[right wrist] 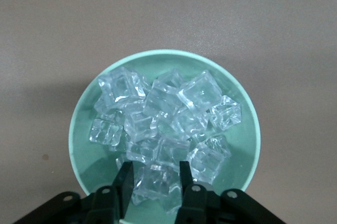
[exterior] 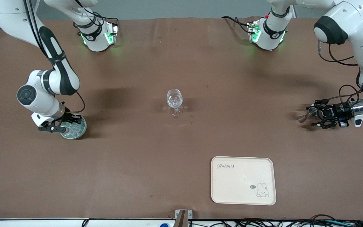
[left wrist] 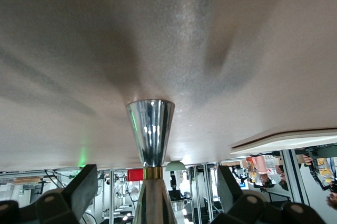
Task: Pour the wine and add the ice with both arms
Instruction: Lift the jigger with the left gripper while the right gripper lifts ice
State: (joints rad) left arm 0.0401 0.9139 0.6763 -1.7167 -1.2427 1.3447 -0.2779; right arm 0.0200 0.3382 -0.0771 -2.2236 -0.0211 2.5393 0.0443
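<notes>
My left gripper grabs the measuring cup by its narrow middle (left wrist: 152, 173) next, to pour wine into the stemmed wine glass.
A green bowl (exterior: 73, 128) heaped with ice (right wrist: 163, 124) sits near the right arm's end of the table. My right gripper (exterior: 62, 125) (right wrist: 155, 174) reaches down into it. Its fingers (right wrist: 125, 179) stand apart, one on each side of a single cube, close to it. The empty stemmed wine glass (exterior: 174, 101) stands mid-table. At the left arm's end my left gripper (exterior: 314, 117) (left wrist: 158, 192) lies level, low over the table, open wide. A silvery double-cone measuring cup (left wrist: 151, 134) (exterior: 302, 118) lies between its fingers, untouched. No wine shows.
A cream tray (exterior: 244, 180) with a rabbit drawing lies nearer to the front camera than the glass, toward the left arm's end. The two arm bases (exterior: 98, 36) (exterior: 267, 34) stand along the table's back edge.
</notes>
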